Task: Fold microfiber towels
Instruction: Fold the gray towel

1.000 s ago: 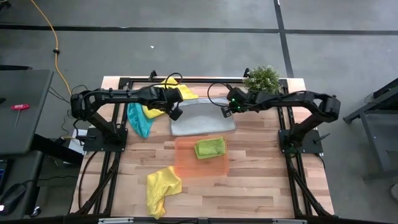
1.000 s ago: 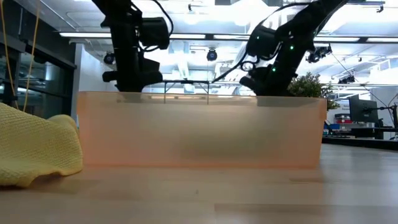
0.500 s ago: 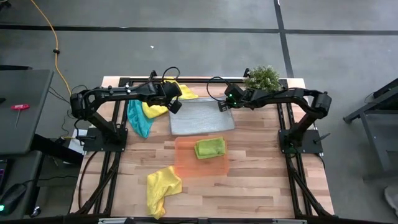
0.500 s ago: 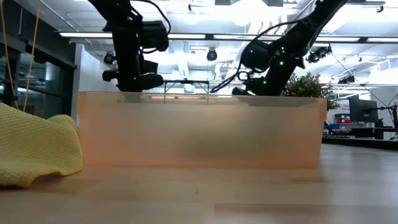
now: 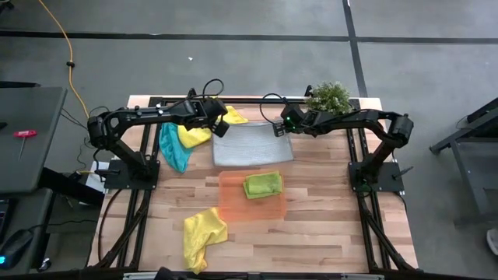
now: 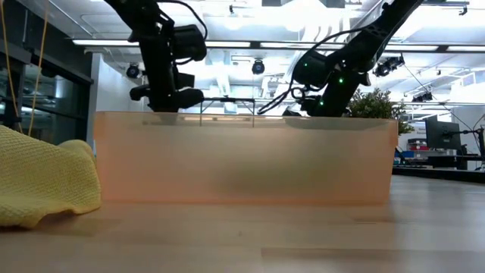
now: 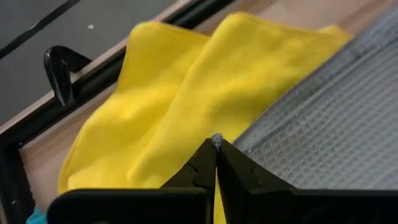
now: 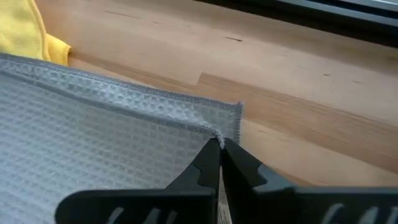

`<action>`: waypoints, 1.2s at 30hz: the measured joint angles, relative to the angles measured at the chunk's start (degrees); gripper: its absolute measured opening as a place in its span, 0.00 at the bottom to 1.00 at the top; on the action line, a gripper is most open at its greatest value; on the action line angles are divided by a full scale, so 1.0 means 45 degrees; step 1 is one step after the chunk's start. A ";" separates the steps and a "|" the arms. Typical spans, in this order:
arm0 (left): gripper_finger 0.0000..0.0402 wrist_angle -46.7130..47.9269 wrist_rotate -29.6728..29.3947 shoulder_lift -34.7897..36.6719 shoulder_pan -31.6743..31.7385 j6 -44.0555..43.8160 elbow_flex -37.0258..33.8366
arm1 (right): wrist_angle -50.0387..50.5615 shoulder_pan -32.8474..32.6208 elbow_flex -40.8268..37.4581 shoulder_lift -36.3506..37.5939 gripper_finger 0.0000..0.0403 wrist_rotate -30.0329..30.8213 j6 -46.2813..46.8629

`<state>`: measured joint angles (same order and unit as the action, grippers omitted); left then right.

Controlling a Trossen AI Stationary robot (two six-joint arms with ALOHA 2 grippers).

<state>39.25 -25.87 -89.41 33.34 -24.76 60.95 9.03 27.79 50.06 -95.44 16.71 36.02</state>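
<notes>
My right gripper holds the grey towel's pinched corner [image 8: 213,131] on the lower layer [image 8: 205,113], just inside its far edge, so I should open it, and the corner would stay.
A light grey towel [image 5: 253,145] lies folded over on the wooden table, behind the orange tray [image 5: 233,204]. My left gripper [image 5: 220,127] is shut at the towel's far left corner. My right gripper [image 5: 278,129] is shut at its far right corner. A yellow towel [image 7: 180,93] lies bunched just past the left corner, beside a teal towel [image 5: 173,148]. A folded lime green towel [image 5: 263,184] rests on the tray. In the low view the tray's wall [image 6: 242,159] hides both grippers' fingertips. My left gripper pinches the grey towel's far left corner [image 7: 217,139] between its two fingers, only a tuft showing at the tips. The fingers slant down from the table's left. My right gripper pinches the far edge right by the far right corner [image 8: 216,135] between its two fingers, slanting down from the right. The towel's upper layer rises off the table to the gripper.
A second yellow towel [image 5: 202,233] lies crumpled near the front left and shows large in the low view [image 6: 45,182]. A small potted plant [image 5: 327,97] stands at the far right corner. Black frame rails [image 5: 257,101] run along the far edge.
Both grippers have gone toward the table's far edge, staying shut on the grey towel's near corners, and the right one has also sunk. The towel's near edge, folded over, has been drawn back with them toward its far edge, which stays where it was.
</notes>
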 joint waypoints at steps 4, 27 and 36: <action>0.00 -0.0160 -0.0022 -0.0001 0.0081 -0.0002 0.0000 | 0.0002 -0.0005 0.0000 0.0000 0.00 0.0286 0.0039; 0.02 0.0550 0.0381 -0.0015 0.0084 0.0012 0.0000 | -0.0051 -0.0005 0.0005 0.0000 0.00 0.0840 0.0901; 0.04 0.0747 0.0268 -0.0015 0.0084 0.0343 0.0000 | -0.0051 -0.0015 0.0005 0.0000 0.01 0.0805 0.0996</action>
<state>42.61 -24.66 -89.47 33.71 -23.22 60.95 8.80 27.73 50.09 -95.44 20.33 40.50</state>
